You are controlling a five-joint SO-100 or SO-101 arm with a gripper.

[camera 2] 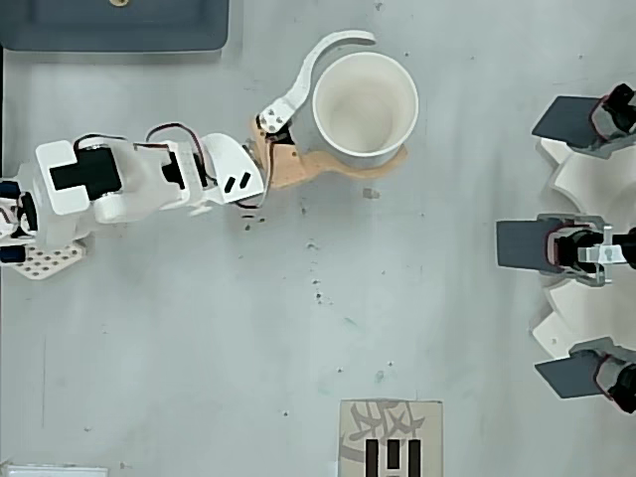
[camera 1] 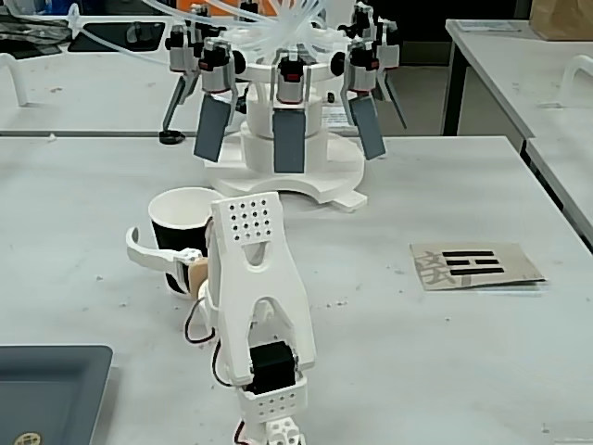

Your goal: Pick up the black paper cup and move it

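I should next use my gripper to grab the black paper cup by its black side [camera 1: 172,238] below the cup's white rim [camera 1: 176,192], so that I can pick the cup up and move it.
The black paper cup [camera 1: 174,227] stands upright on the grey table, white inside, its open mouth showing in the overhead view [camera 2: 365,104]. My gripper [camera 2: 388,96] is open and straddles the cup. In the overhead view the curved white finger [camera 2: 303,70] arcs around the cup's upper left with a small gap. The tan finger [camera 2: 328,167] lies along the cup's lower side, against it or nearly so. In the fixed view the white finger [camera 1: 139,252] sits left of the cup and the arm [camera 1: 255,278] hides the cup's right side.
A white machine with several dark paddles [camera 1: 287,139] stands just behind the cup and fills the right edge of the overhead view [camera 2: 576,248]. A cardboard card with black marks [camera 1: 474,265] lies to the right. A grey tray [camera 1: 46,385] sits at the near left.
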